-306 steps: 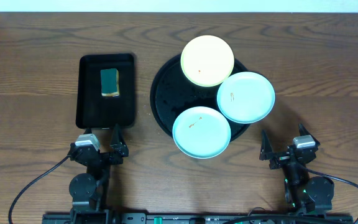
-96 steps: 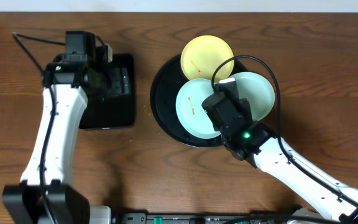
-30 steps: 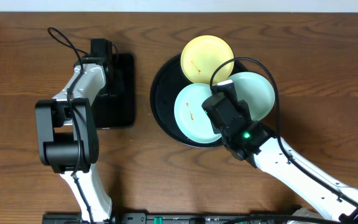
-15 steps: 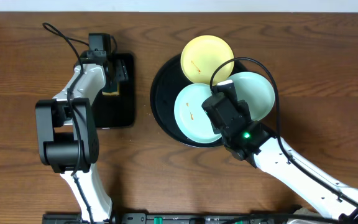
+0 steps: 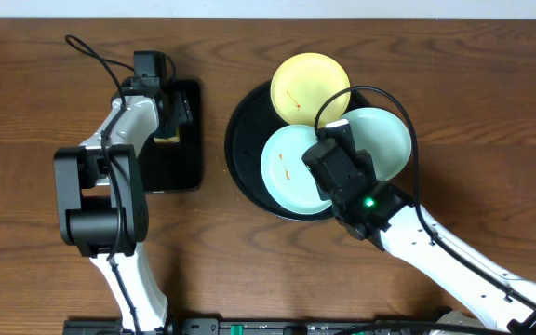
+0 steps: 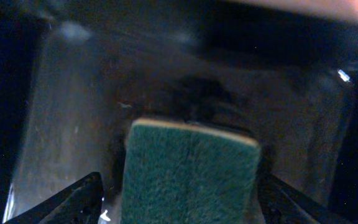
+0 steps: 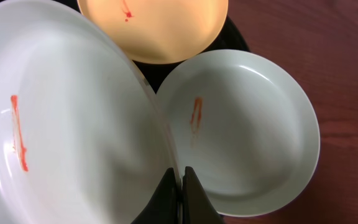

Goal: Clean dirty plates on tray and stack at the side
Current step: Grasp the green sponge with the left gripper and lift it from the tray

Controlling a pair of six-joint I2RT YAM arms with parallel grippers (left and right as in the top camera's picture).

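Next, my left gripper grips the green sponge's opposite sides from above, which leaves the sponge's bottom free to clean plates.
My right gripper (image 7: 180,177) is shut on the rim of a light teal plate (image 7: 61,124) with an orange-red smear, holding it tilted over the round black tray (image 5: 238,154). In the overhead view this plate (image 5: 291,163) sits at the tray's front. A second teal plate (image 7: 247,137), also smeared, lies to its right. The pale yellow plate (image 7: 160,25) lies behind with a small red mark. My left gripper (image 6: 188,208) stands open, its fingers (image 6: 82,199) either side of a green sponge (image 6: 188,171).
The sponge lies in a smaller rectangular black tray (image 5: 189,158) left of the round one, with my left arm (image 5: 119,140) stretched over it. A cable loops above my right wrist (image 5: 342,177). Brown wooden table surrounds both trays.
My left gripper's jaws have narrowed slightly around the sponge. The right gripper has moved over and gripped its plate.
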